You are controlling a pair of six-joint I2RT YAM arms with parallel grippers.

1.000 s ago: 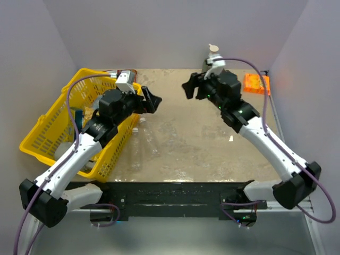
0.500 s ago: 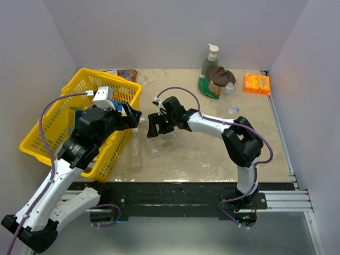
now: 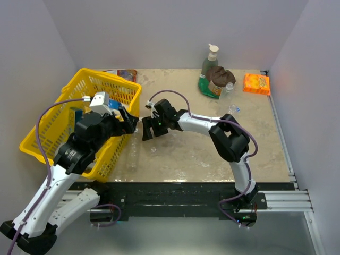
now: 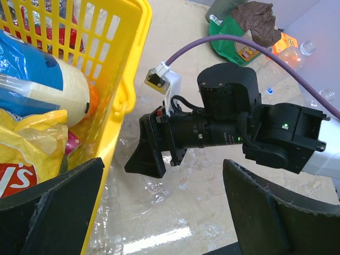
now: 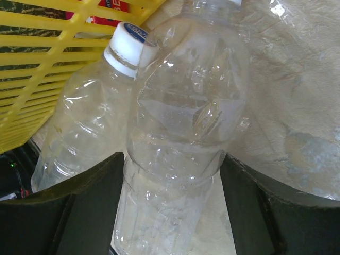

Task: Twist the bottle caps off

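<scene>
Next, my left gripper grabs the clear ribbed bottle around its upper body, which leaves the bottle's cap exposed for my right gripper to unscrew.
Two clear ribbed bottles lie side by side on the table next to the basket. In the right wrist view one bottle lies lengthwise between my open right gripper, its fingers close on either side of the body. The other bottle lies to its left with a white cap on. The first bottle's cap is cut off at the frame's top. From above, the right gripper is low by the basket corner. My left gripper is open and empty, hovering just left of it. Another bottle, uncapped, stands at the back.
A yellow basket of snack packs fills the left side. A green pump bottle and a green and brown packet stand at the back. An orange packet lies at the back right. A small clear item lies right of centre.
My right arm has swung from the back right across to the basket corner and come down over a lying bottle. My left gripper has drawn back and down towards the basket's edge.
</scene>
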